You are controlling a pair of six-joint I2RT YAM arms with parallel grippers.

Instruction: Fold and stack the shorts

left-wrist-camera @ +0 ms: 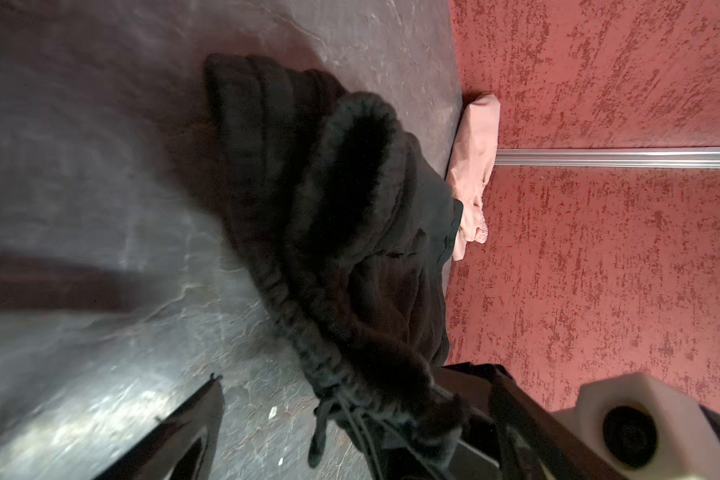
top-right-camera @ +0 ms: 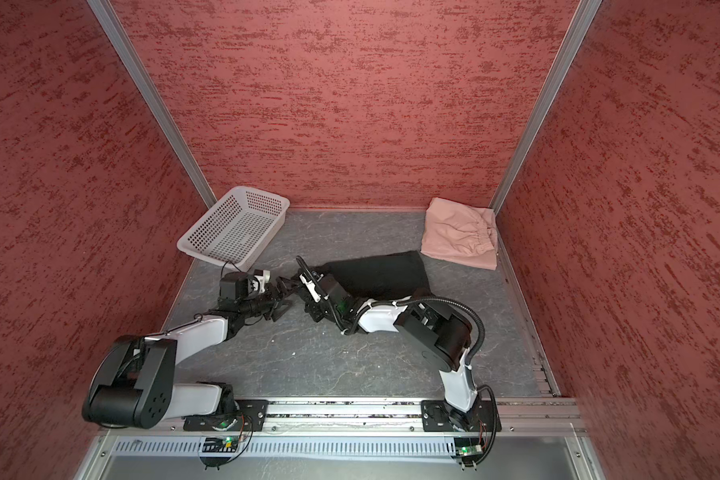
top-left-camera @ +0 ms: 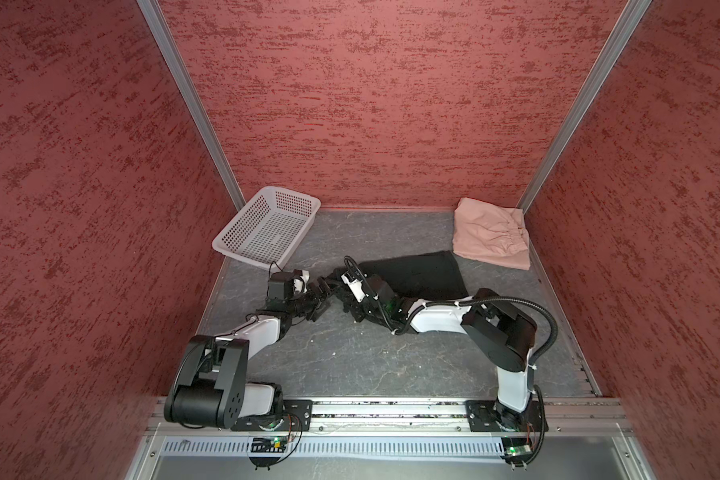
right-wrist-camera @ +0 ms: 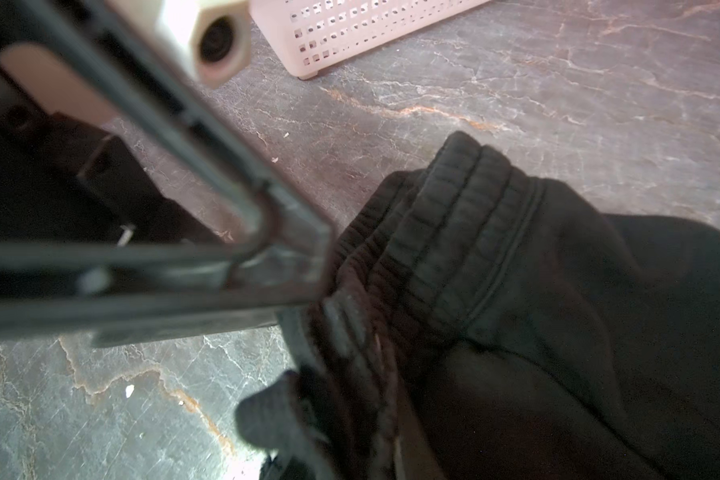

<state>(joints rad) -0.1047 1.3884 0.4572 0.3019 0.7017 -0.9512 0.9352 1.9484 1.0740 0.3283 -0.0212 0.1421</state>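
My left gripper will next grab the bunched waistband by the drawstring (left-wrist-camera: 321, 428). That leaves my right gripper free to help fold.
The black shorts (top-left-camera: 416, 274) (top-right-camera: 383, 270) lie flat mid-table, their ribbed waistband end bunched and lifted towards the left. My right gripper (top-left-camera: 338, 291) (right-wrist-camera: 350, 436) is shut on that waistband (right-wrist-camera: 454, 232). My left gripper (top-left-camera: 323, 297) (left-wrist-camera: 356, 374) is open right against it, and the waistband and black drawstring (left-wrist-camera: 321, 428) hang between its spread fingers (left-wrist-camera: 192, 419). The pink shorts (top-left-camera: 491, 237) (top-right-camera: 460, 237) (left-wrist-camera: 474, 158) lie folded in the back right corner, apart from the black pair.
A white perforated basket (top-left-camera: 238, 218) (top-right-camera: 203, 220) (right-wrist-camera: 350, 33) stands tilted at the back left, close behind my left gripper. Red walls enclose the grey marbled table (top-left-camera: 350, 365) on three sides. The arm bases sit on the front rail (top-left-camera: 391, 409).
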